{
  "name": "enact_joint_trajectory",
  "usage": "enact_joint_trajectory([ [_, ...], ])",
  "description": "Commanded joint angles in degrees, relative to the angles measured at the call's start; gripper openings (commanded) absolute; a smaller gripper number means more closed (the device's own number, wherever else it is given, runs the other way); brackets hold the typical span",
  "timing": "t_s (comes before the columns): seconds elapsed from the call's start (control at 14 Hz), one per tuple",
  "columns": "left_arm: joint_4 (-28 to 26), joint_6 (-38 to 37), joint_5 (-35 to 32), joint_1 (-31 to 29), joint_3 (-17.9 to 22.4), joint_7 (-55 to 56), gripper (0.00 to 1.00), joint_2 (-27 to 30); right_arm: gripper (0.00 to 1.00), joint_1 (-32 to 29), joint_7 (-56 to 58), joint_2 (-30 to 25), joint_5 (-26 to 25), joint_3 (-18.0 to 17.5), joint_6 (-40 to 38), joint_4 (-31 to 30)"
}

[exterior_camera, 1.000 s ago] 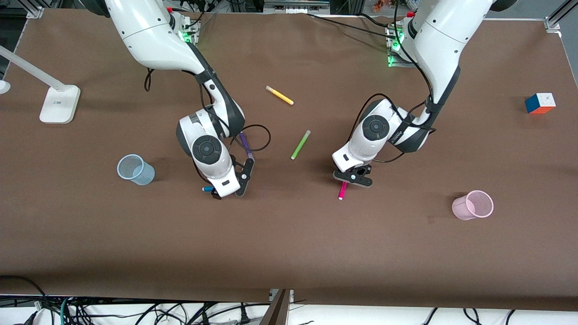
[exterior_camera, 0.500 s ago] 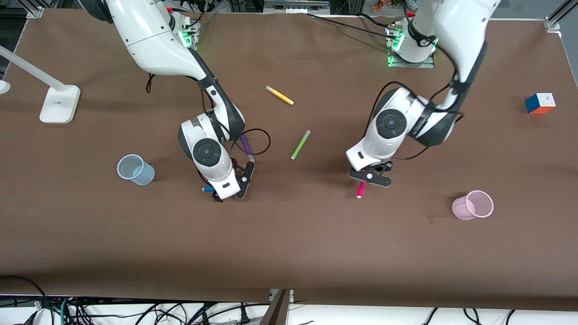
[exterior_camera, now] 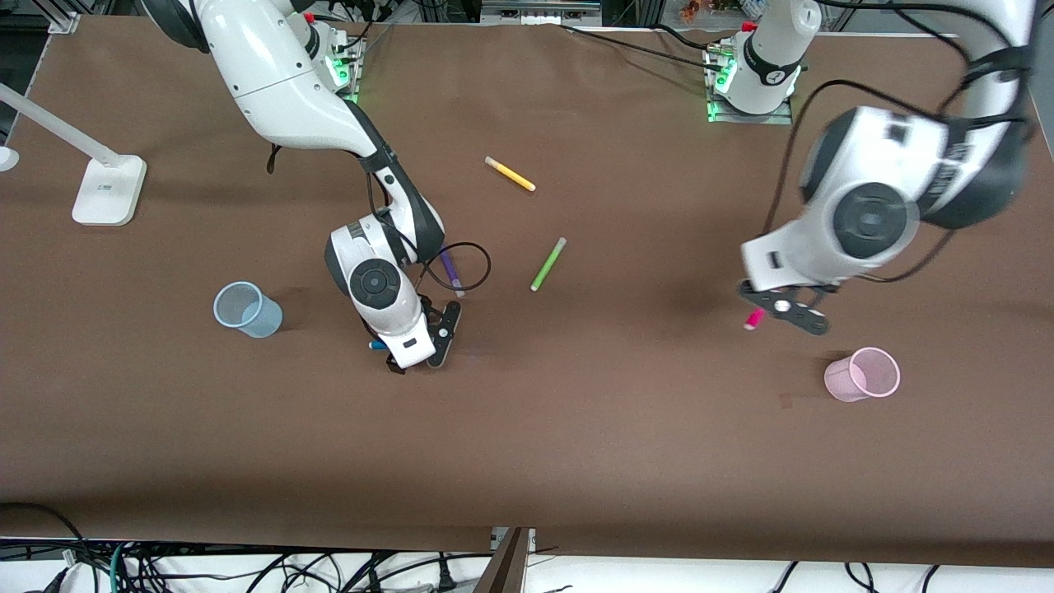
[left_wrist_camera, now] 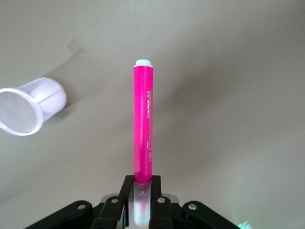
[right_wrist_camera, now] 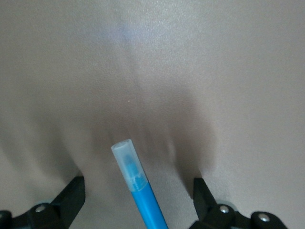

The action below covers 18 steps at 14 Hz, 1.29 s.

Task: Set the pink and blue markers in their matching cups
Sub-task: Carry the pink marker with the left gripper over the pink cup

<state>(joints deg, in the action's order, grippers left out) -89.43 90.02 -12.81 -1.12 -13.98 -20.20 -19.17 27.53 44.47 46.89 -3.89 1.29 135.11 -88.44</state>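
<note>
I need to put the blue marker in the pale blue cup, so I need to grab the marker with my right gripper by its blue body (right_wrist_camera: 145, 200) beside its clear cap.
My left gripper (exterior_camera: 781, 310) is shut on the pink marker (exterior_camera: 753, 319) and holds it in the air over bare table beside the pale pink cup (exterior_camera: 862, 375). In the left wrist view the fingers (left_wrist_camera: 127, 187) clamp the pale cap end of the pink marker (left_wrist_camera: 143, 124), and the pink cup (left_wrist_camera: 28, 105) lies off to one side. My right gripper (exterior_camera: 418, 350) is low at the table, open, with the blue marker (right_wrist_camera: 143, 195) lying between its spread fingers (right_wrist_camera: 76, 190). The marker's end (exterior_camera: 377, 345) pokes out from under the hand. The pale blue cup (exterior_camera: 247, 310) stands toward the right arm's end.
A dark purple marker (exterior_camera: 450, 272) lies right by the right wrist. A green marker (exterior_camera: 547, 263) and a yellow marker (exterior_camera: 510, 174) lie mid-table. A white lamp base (exterior_camera: 107, 189) stands at the right arm's end.
My left gripper has risen with the pink marker and swung toward the pink cup. My right gripper has stayed low over the blue marker, shifting only slightly.
</note>
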Motion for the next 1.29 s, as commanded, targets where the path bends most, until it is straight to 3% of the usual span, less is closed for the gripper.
enact_joint_trajectory([
  [0.0, 3.7, -2.8, -5.4, -6.6, 0.0, -15.3, 0.00, -2.7, 1.00, -0.4, 2.4, 0.0, 1.1, -0.3, 0.9, -0.2],
  [0.29, 10.0, -4.0, -21.7, -7.9, 1.7, -29.8, 0.00, -9.8, 1.00, 0.1, 3.4, -0.4, 1.2, -0.3, 0.5, -0.2],
  [0.5, 18.3, -4.0, -31.3, -7.3, 2.9, -33.9, 0.00, -18.0, 1.00, 0.0, 1.8, -0.4, 2.4, -0.6, 0.7, -0.3],
  [0.71, 21.8, -3.5, -37.9, -5.3, 2.9, -33.4, 0.00, -23.4, 0.80, 0.5, 1.8, -0.6, 2.3, -0.6, 0.5, 0.2],
  [0.93, 21.8, -3.4, -38.8, -4.2, 2.9, -29.1, 0.00, -25.9, 0.59, 0.6, 1.8, -1.0, 2.0, -0.5, 0.3, 0.4],
  [1.14, 21.8, -3.3, -39.4, -3.1, 3.0, -25.7, 0.00, -28.3, 0.45, 0.6, 2.0, -0.9, 2.0, -0.5, 0.4, 0.4],
  [1.21, 21.4, -3.3, -41.3, -2.7, 2.9, -24.4, 0.00, -29.1, 0.35, 0.5, 2.0, -0.9, 2.0, -0.5, 0.5, 0.4],
])
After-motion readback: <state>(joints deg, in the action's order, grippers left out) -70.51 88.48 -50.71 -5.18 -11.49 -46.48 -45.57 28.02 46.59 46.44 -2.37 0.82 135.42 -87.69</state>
